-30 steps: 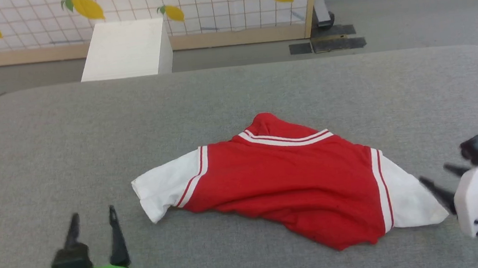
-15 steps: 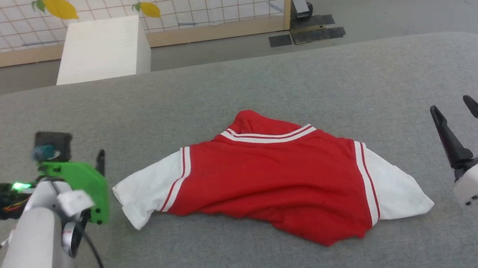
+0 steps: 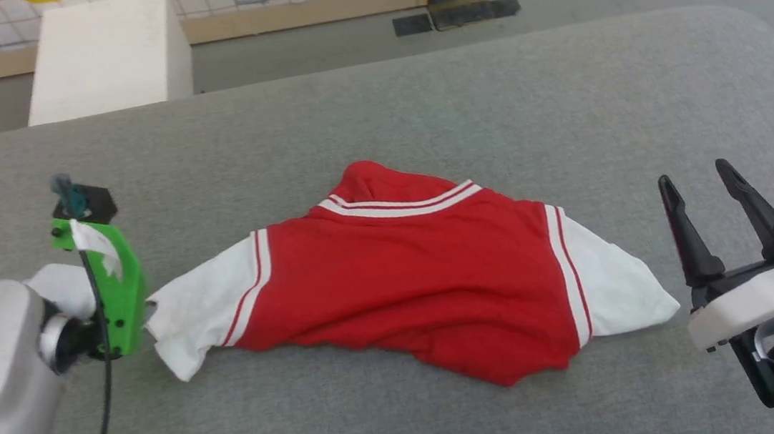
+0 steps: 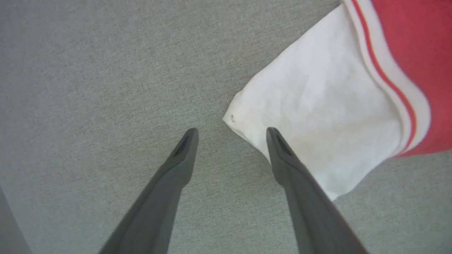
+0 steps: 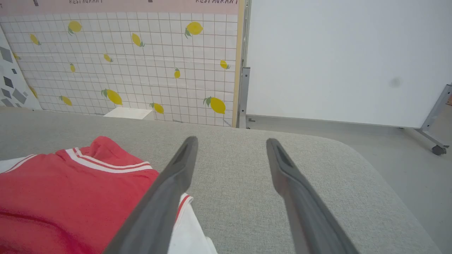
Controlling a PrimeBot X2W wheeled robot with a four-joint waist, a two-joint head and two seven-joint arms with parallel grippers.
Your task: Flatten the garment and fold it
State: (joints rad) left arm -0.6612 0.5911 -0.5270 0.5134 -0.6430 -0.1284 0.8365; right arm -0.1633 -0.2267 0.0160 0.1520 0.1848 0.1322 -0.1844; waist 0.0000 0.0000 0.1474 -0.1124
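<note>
My left gripper pinches the white sleeve by its jutting cuff corner (image 4: 232, 118) next, since the rest of the sleeve lies wide and flat on the tabletop.
The garment (image 3: 408, 279) lies rumpled on the grey table (image 3: 418, 99), red body in the middle, a white sleeve at each end, striped collar trim toward the far side. My left gripper (image 4: 231, 132) points down over the tip of the left sleeve (image 4: 317, 116), open, one finger over the sleeve's edge and nothing between the fingers. In the head view its green wrist mount (image 3: 114, 289) stands right beside that sleeve (image 3: 196, 316). My right gripper (image 3: 693, 174) is open and empty, just right of the right sleeve (image 3: 617, 286), fingers pointing away across the table (image 5: 232, 140).
A white box (image 3: 104, 56) stands on the floor past the table's far edge. Behind it runs a lemon-print partition (image 5: 141, 63), with a white panel (image 5: 335, 60) to its right. The table's rounded right corner (image 3: 756, 34) lies beyond my right gripper.
The head camera has tilted down. My left arm moved in from the lower left and came down over the left sleeve, fingers down. My right gripper turned from facing the right sleeve to pointing away.
</note>
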